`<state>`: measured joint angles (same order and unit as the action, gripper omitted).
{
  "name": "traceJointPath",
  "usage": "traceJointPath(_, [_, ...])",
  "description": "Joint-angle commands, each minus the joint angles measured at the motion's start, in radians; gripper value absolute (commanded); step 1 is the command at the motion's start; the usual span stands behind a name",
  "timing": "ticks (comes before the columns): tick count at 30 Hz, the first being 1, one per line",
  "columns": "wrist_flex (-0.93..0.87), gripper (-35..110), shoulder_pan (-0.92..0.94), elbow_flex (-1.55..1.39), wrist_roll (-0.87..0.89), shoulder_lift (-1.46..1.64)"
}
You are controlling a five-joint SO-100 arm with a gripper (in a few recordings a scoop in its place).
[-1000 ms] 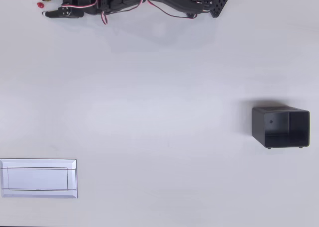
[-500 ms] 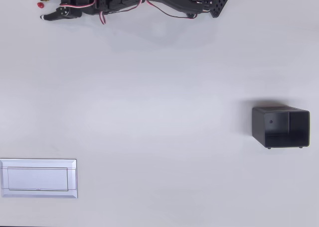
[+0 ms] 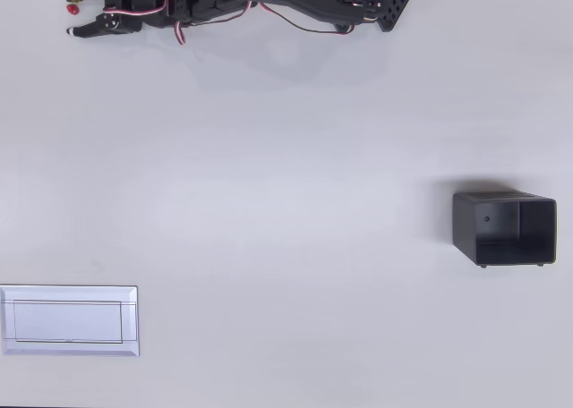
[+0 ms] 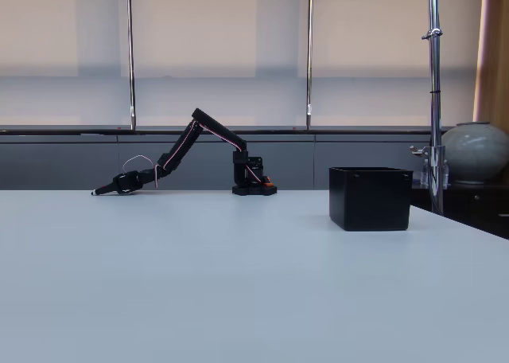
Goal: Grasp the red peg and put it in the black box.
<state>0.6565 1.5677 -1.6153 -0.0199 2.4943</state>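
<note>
My gripper should grab the tiny red peg by its round body (image 3: pixel 72 9) next, and then it will drop the peg into the black box (image 3: pixel 503 228).
The red peg (image 3: pixel 72 9) is a tiny red dot on the white table at the far top left of the overhead view. My black gripper (image 3: pixel 70 15) lies low over the table there, open, with one fingertip on each side of the peg and gaps between them. In the fixed view the gripper (image 4: pixel 99 192) reaches down to the table at the far left, and the peg is too small to make out. The black box (image 3: pixel 503 228) stands at the right, far from the gripper, and also appears as the black box (image 4: pixel 370 197) in the fixed view.
A flat white tray (image 3: pixel 69 320) lies at the lower left of the overhead view. The arm's base (image 3: pixel 376 1) sits at the top centre-right. Bare white table (image 3: pixel 286 202) stretches between the gripper and the box.
The gripper has slid a little to the left, so its open fingertips now straddle the peg. The peg, box and tray have not moved.
</note>
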Motion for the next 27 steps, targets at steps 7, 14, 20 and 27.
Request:
traceJointPath(7, [-0.014, 21, -0.005, 0.017, -0.026, -0.026])
traceJointPath(14, [-0.009, 21, -0.005, 0.02, -0.02, -0.026])
traceJointPath(20, [-0.012, 19, -0.005, 0.02, -0.018, -0.025])
traceJointPath(27, [-0.015, 8, -0.005, 0.018, -0.023, -0.025])
